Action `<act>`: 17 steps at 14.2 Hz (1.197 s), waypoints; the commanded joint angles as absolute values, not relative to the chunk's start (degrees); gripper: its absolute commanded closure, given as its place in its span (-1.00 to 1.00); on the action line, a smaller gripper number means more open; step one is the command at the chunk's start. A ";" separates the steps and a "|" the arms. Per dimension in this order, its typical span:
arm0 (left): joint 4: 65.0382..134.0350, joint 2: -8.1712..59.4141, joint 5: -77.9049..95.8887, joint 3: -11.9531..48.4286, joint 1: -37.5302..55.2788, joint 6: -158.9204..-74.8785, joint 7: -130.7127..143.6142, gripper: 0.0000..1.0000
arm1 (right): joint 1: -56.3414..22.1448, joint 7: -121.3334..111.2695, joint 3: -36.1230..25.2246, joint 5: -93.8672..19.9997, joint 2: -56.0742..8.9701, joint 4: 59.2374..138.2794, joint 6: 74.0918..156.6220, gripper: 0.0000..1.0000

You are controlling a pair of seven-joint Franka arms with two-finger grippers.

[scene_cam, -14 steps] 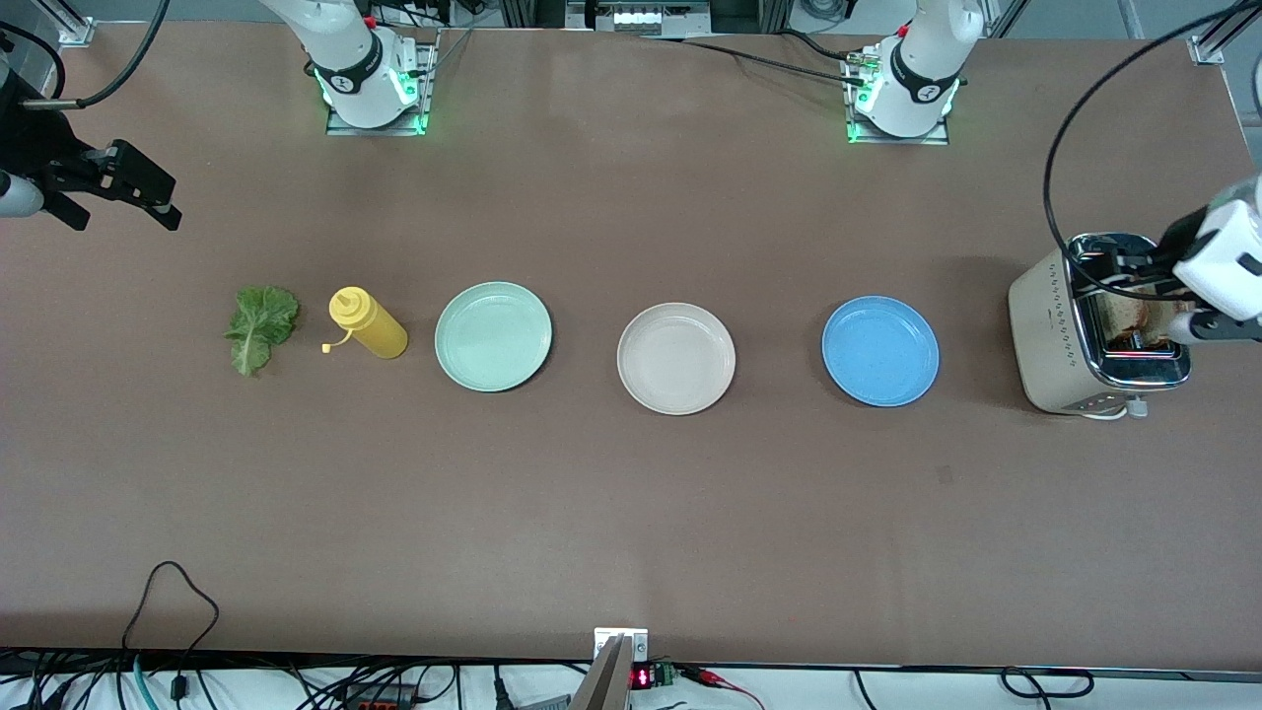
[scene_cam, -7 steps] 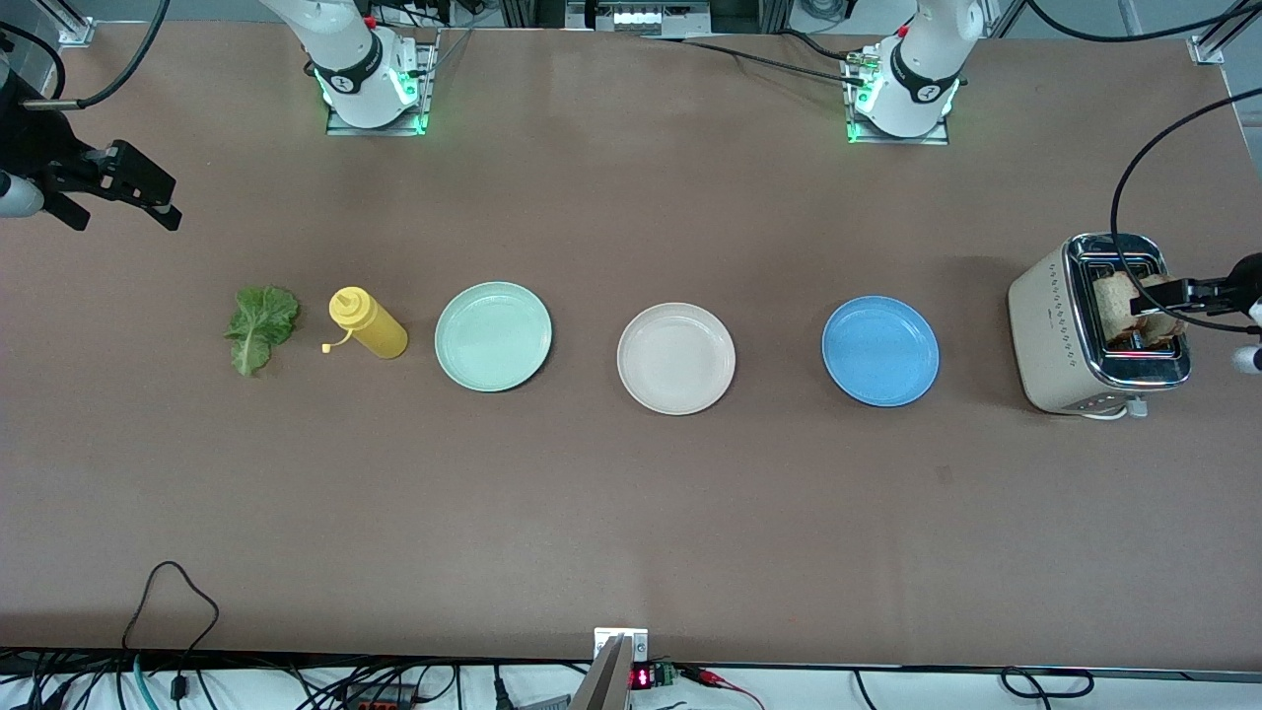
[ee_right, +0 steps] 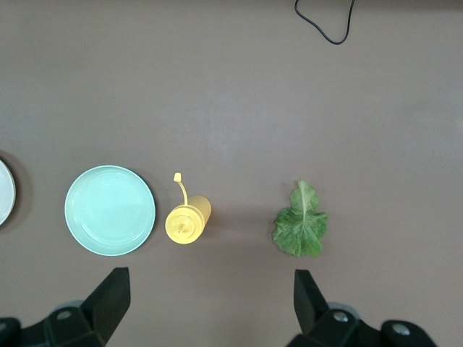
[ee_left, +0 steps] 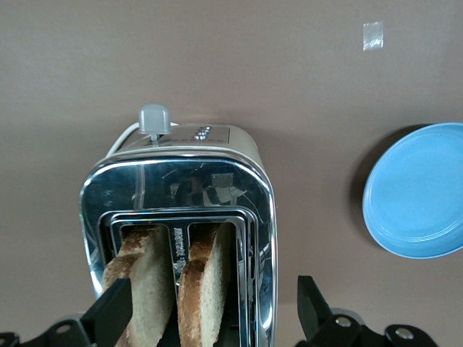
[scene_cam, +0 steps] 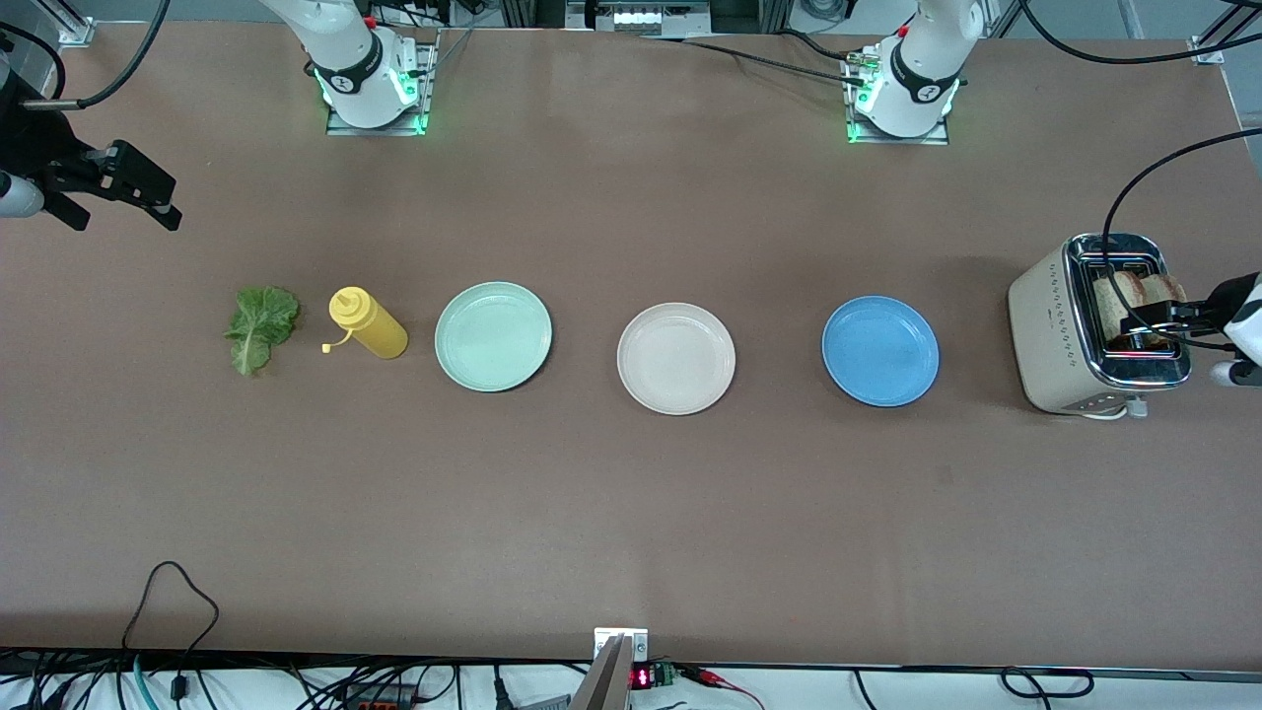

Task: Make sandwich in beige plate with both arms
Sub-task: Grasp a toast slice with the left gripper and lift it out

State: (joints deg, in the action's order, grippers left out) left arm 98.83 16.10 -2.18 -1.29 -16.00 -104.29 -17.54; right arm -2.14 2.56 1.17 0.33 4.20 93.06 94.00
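A bread slice in the toaster should be grabbed next by its exposed top crust (scene_cam: 1116, 284) with my left gripper, to start the sandwich on the beige plate (scene_cam: 676, 357).
The round beige plate (scene_cam: 676, 357) lies bare in the middle of the table. A crinkled green lettuce leaf (scene_cam: 260, 325) (ee_right: 300, 228) lies toward the right arm's end. Two bread slices (scene_cam: 1134, 296) stand in the slots of a cream and chrome toaster (scene_cam: 1060, 335) at the left arm's end; both slices (ee_left: 148, 282) show in the left wrist view. My left gripper (scene_cam: 1156, 318) (ee_left: 211, 296) hangs open over the toaster (ee_left: 181, 181), holding nothing. My right gripper (scene_cam: 138, 192) (ee_right: 210, 289) waits open and empty above the table at its own end.
A mint-green plate (scene_cam: 493, 336) and a yellow squeeze bottle (scene_cam: 368, 323) sit between the lettuce and the beige plate. A blue plate (scene_cam: 880, 351) lies between the beige plate and the toaster. Cables trail along the table's near edge.
My left wrist, which covered the toaster top a second ago, has drawn back toward the table's end, so the two slices now show. The right arm has not moved.
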 commanded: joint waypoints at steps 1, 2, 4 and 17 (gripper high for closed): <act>102.73 13.54 -3.86 -0.97 -16.44 -105.82 -18.98 -1.00 | -1.67 1.67 1.41 0.35 5.19 94.13 94.39 -1.00; 103.70 13.36 -4.13 -0.97 -16.52 -106.78 -18.98 -1.00 | -1.67 1.76 1.41 0.35 5.19 94.13 94.39 -1.00; 107.21 11.70 -4.92 -0.88 -16.87 -109.41 -19.07 -1.00 | -1.67 1.76 1.41 0.35 5.10 94.13 94.48 -1.00; 116.54 7.91 -6.50 -0.70 -18.10 -115.58 -19.77 -0.06 | -1.58 1.76 1.41 0.35 4.75 94.13 94.92 -1.00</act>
